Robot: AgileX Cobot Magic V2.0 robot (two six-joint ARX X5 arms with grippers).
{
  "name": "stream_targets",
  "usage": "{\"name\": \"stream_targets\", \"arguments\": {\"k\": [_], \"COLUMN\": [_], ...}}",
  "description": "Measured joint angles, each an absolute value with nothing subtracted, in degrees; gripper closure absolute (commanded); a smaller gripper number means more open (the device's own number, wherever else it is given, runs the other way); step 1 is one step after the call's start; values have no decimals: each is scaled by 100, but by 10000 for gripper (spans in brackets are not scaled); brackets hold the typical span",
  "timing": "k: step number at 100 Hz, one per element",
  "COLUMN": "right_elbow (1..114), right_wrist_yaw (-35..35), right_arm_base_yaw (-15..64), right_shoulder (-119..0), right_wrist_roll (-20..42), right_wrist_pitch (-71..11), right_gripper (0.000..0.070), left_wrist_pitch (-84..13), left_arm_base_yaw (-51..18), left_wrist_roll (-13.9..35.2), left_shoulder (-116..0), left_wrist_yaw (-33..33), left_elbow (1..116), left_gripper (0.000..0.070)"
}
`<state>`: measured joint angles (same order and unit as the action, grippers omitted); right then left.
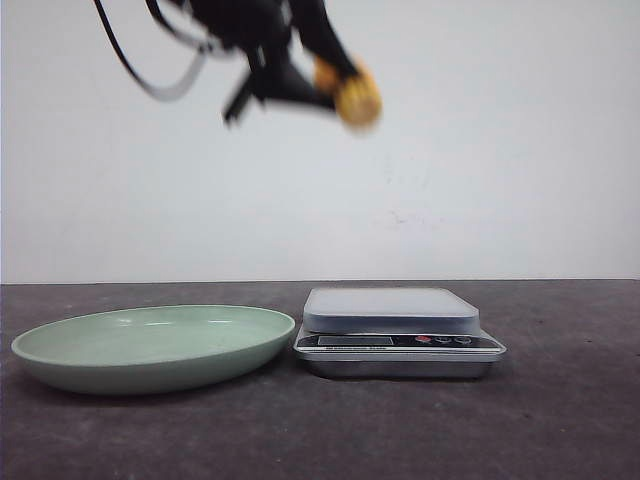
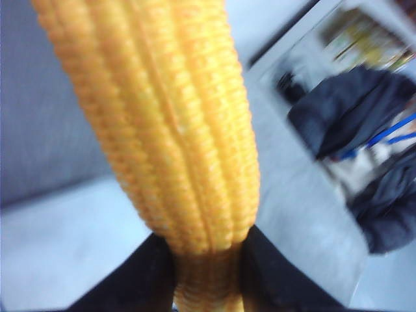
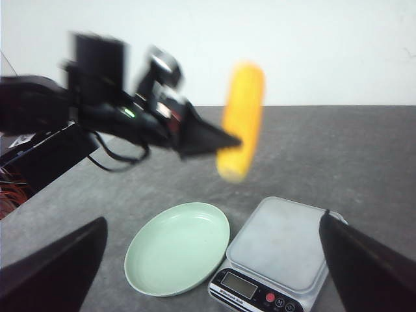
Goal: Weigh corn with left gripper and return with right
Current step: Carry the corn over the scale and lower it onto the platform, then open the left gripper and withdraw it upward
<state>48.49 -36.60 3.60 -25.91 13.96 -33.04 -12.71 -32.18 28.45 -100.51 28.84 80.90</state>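
The corn hangs high above the scale in the front view, so my left gripper now keeps hold of it until I lower it onto the scale.
My left gripper (image 1: 330, 85) is shut on the corn (image 1: 355, 95), a yellow-orange cob with ribbed kernel rows, and holds it high in the air above the scale (image 1: 392, 310). In the left wrist view the corn (image 2: 175, 123) fills the frame, its end pinched between the two black fingers (image 2: 130, 279). In the right wrist view the corn (image 3: 242, 117) hangs upright from the left gripper (image 3: 224, 140) over the scale (image 3: 276, 244). My right gripper (image 3: 211, 260) is open and empty, high up and off to the side of the plate and the scale.
A pale green plate (image 1: 150, 345) lies on the dark table to the left of the scale; it also shows in the right wrist view (image 3: 177, 248). The scale has a display and buttons (image 1: 440, 340) on its front. A white wall stands behind.
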Motion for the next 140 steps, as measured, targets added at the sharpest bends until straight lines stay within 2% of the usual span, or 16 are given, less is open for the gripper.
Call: {"name": "stream_targets", "arguments": {"k": [13, 25, 48, 64, 69, 84, 92, 106, 119, 126, 140], "right_elbow": [4849, 4849, 4849, 4849, 4849, 4849, 4849, 4849, 4849, 4849, 4849], "right_wrist_yaw": [-3426, -3310, -3216, -3127, -3120, -2978, -2919, -2821, -2821, -2821, -2816], "right_arm_base_yaw": [360, 360, 360, 360, 360, 360, 360, 360, 360, 360, 360], "right_shoulder": [-2591, -2591, -2591, -2591, -2591, -2591, -2591, -2591, -2591, -2591, -2591], "right_wrist_roll": [1398, 1398, 1404, 1446, 1448, 1527, 1544, 1549, 1551, 1551, 1551], "right_wrist_pitch": [-3352, -3356, -3402, -3645, -3701, -3736, -3739, -3750, -3785, -3859, -3935], "right_gripper": [40, 40, 40, 40, 40, 40, 40, 40, 40, 40, 40], "left_wrist_pitch": [-1529, -1686, -1874, -1955, -1962, -2073, -2196, -2379, -2399, -2440, -2617], "left_arm_base_yaw": [-3284, -3385, -3476, -3514, -3518, -3516, -3511, -3511, -3511, -3514, -3511], "left_wrist_roll": [3004, 3065, 3096, 3109, 3109, 3109, 3105, 3085, 3085, 3085, 3079], "left_shoulder": [-10777, -11181, -11552, -11552, -11550, -11550, -11546, -11474, -11467, -11450, -11408], "left_wrist_yaw": [3341, 3426, 3186, 2875, 2864, 2842, 2851, 2845, 2886, 2886, 2838], "left_elbow": [8267, 8283, 8320, 8390, 8394, 8416, 8429, 8479, 8501, 8530, 8597], "left_gripper": [689, 689, 687, 662, 603, 299, 183, 160, 51, 16, 10]}}
